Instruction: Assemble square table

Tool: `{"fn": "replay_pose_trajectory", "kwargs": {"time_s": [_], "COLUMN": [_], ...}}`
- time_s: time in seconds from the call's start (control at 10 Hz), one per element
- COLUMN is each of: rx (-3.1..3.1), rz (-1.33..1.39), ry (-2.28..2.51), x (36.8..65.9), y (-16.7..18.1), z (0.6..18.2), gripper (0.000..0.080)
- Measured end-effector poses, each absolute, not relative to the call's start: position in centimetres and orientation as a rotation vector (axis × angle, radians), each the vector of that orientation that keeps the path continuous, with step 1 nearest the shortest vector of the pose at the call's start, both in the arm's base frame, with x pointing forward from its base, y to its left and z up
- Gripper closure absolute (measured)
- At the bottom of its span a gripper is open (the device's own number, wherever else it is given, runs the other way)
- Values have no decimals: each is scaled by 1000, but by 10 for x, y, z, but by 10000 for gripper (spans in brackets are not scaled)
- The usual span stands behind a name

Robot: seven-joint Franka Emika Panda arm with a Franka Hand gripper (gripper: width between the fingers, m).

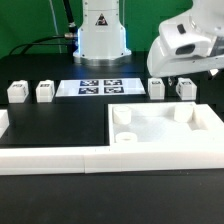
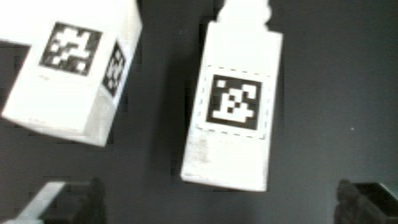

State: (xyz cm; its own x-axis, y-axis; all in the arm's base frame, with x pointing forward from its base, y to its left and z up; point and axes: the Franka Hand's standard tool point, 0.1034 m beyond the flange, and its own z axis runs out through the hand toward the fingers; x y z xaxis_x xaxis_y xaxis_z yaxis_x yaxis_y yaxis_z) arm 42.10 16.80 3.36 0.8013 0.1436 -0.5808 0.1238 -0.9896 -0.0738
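My gripper should next grab the white leg by its tagged body (image 1: 186,90) (image 2: 233,112). The leg's narrow round end then stays free to go into a table top socket.
The white square table top (image 1: 200,148) lies flat at the exterior view's right front, raised rim and round corner sockets up. Four small white tagged legs lie flat behind it: two at the exterior view's left (image 1: 17,92) (image 1: 45,92) and two at its right (image 1: 157,88) (image 1: 185,88). My gripper (image 1: 185,68) hovers just above the right pair. In the wrist view the gripper (image 2: 217,205) is open and empty, its dark fingertips (image 2: 63,205) far apart. One leg (image 2: 237,100) lies between them and the other leg (image 2: 71,70) lies beside it.
The marker board (image 1: 100,86) lies flat in front of the robot base (image 1: 100,35). A long low white border rail (image 1: 50,157) runs along the front, with a short side piece (image 1: 3,122) at the exterior view's left. The table surface is black.
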Motion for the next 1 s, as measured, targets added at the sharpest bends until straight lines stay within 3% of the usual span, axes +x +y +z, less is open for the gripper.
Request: {"fn": "replay_pose_trajectory", "kwargs": {"time_s": [0.2,0.4,0.9,1.0], "rx": [-2876,-2826,-2823,-2823], "rz": [1197,1388,1450,1450], "ry": [-233,-140,-60,-60], "x": [411,402,378,378], "y": [166,169,172,172], "z": [35,25,8,7], "gripper": [150,150,150,296]}}
